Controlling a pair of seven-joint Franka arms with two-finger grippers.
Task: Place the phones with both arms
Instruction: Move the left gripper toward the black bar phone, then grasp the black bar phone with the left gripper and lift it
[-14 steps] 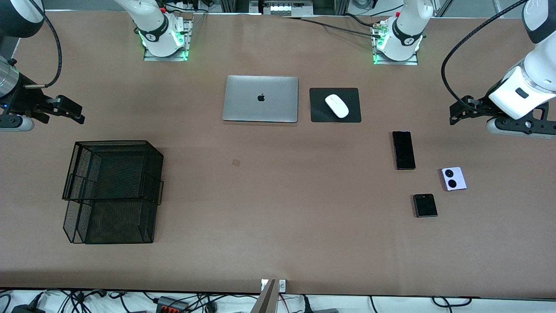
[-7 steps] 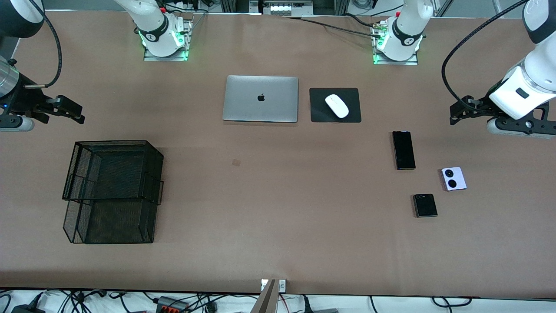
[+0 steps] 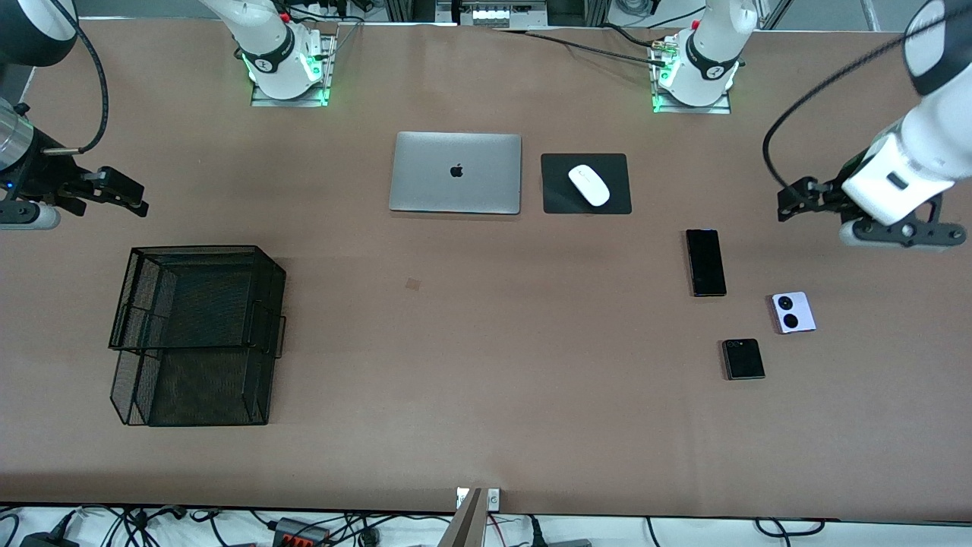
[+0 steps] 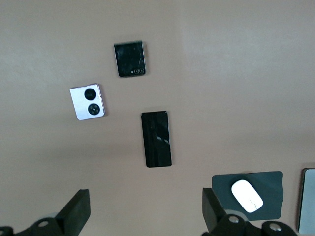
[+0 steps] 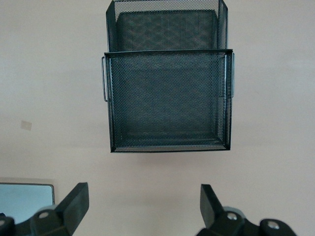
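Note:
My left gripper reaches the long black slab [image 3: 705, 262] next, to place the phones. Then my left gripper grabs the slab by its long side edges.
Three phones lie flat toward the left arm's end of the table. They are a long black slab [image 3: 705, 262] [image 4: 156, 139], a lavender-white flip phone [image 3: 793, 312] [image 4: 88, 102] with two black circles, and a squarish black flip phone [image 3: 743, 358] [image 4: 130, 58] nearest the front camera. My left gripper [image 3: 787, 205] [image 4: 145, 202] hangs open over bare table beside the slab, holding nothing. Over the right arm's end of the table my right gripper [image 3: 134, 199] [image 5: 142, 195] waits, open and empty.
A two-tier black mesh tray [image 3: 197, 334] [image 5: 167, 98] stands toward the right arm's end. A closed silver laptop [image 3: 456, 172] sits mid-table beside a black mouse pad [image 3: 558, 199] [image 4: 273, 183] carrying a white mouse [image 3: 588, 184] [image 4: 247, 195].
The left arm has shifted a little toward the middle of the table, its gripper now closer to the phones. The right arm and all phones have stayed put.

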